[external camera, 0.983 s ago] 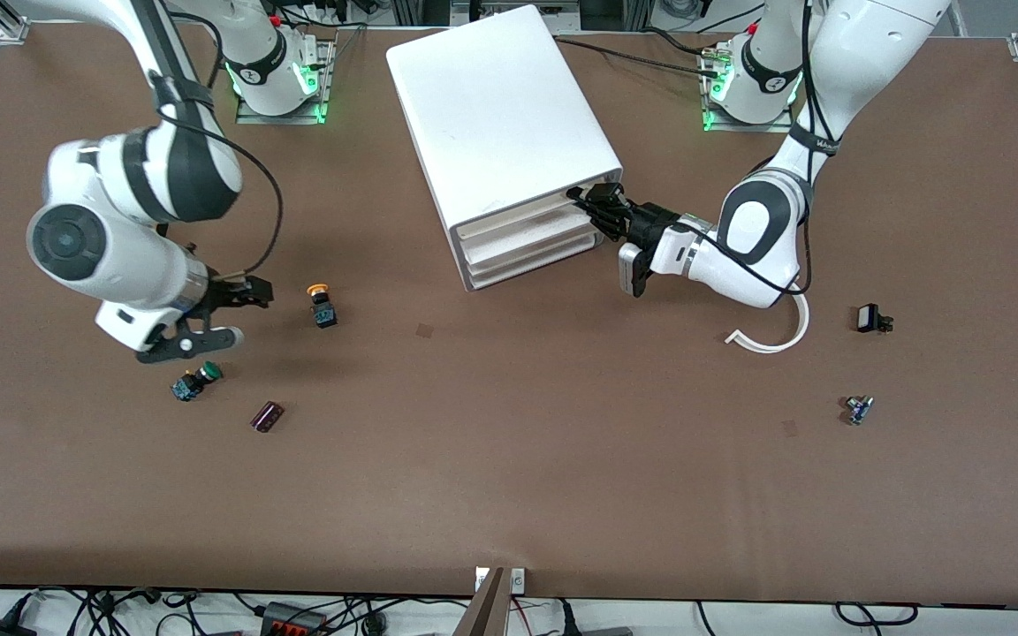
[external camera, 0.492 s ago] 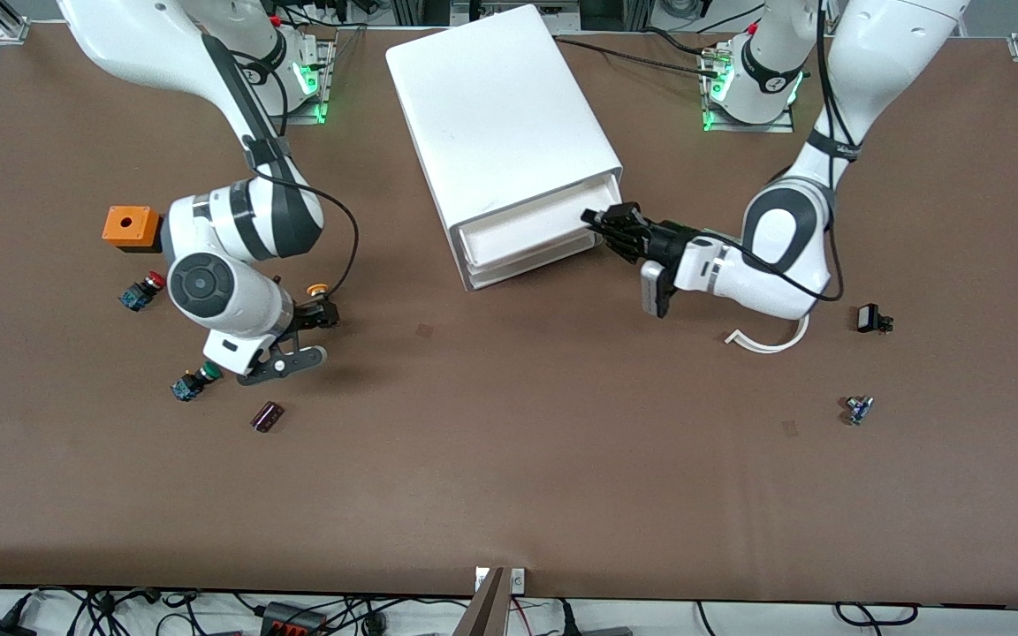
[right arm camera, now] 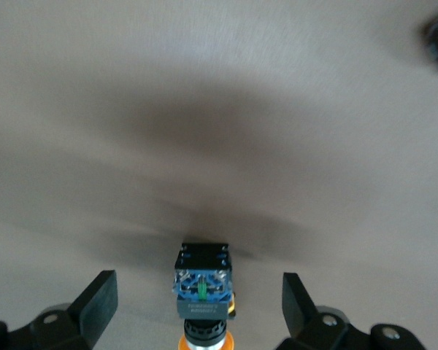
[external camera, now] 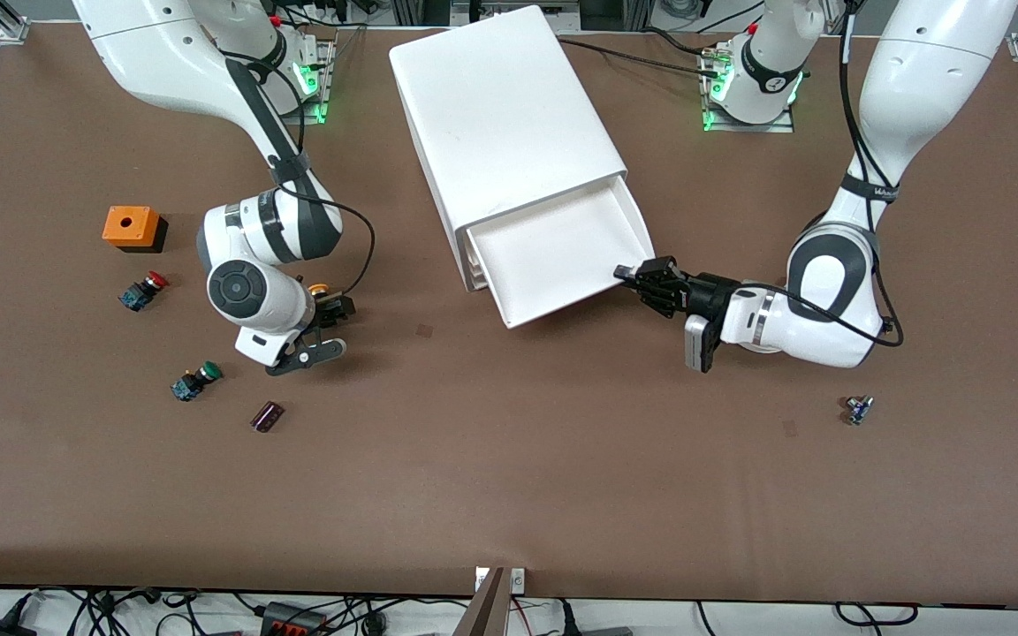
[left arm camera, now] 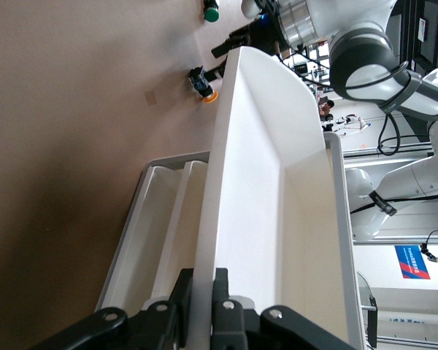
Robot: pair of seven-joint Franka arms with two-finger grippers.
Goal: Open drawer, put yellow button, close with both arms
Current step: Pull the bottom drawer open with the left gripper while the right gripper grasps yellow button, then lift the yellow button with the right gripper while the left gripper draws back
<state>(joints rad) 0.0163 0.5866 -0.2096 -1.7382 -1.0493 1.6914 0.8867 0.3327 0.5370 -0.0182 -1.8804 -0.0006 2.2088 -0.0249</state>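
In the right wrist view my right gripper's fingers are above the yellow button, so my right gripper needs to lower before closing on the yellow button.
The white cabinet (external camera: 509,115) stands near the arms' bases in the middle of the table. Its top drawer (external camera: 553,256) is pulled well out and shows an empty floor. My left gripper (external camera: 637,278) is shut on the drawer's front wall at the corner toward the left arm's end; the wrist view shows that wall (left arm camera: 226,182) pinched between the left gripper's (left arm camera: 203,292) two fingers. The yellow button (external camera: 320,289) lies on the table toward the right arm's end. My right gripper (external camera: 325,329) is open and low, and the button (right arm camera: 203,281) lies below its fingertips, which are clear of it.
An orange box (external camera: 131,227), a red-capped button (external camera: 143,291), a green-capped button (external camera: 193,381) and a small dark cylinder (external camera: 267,416) lie near the right gripper. A small part (external camera: 858,409) lies toward the left arm's end. The two lower drawers (left arm camera: 160,219) stay in.
The left gripper has drawn the top drawer out toward the front camera. The right gripper has travelled from near the green button to the yellow button and is still above it.
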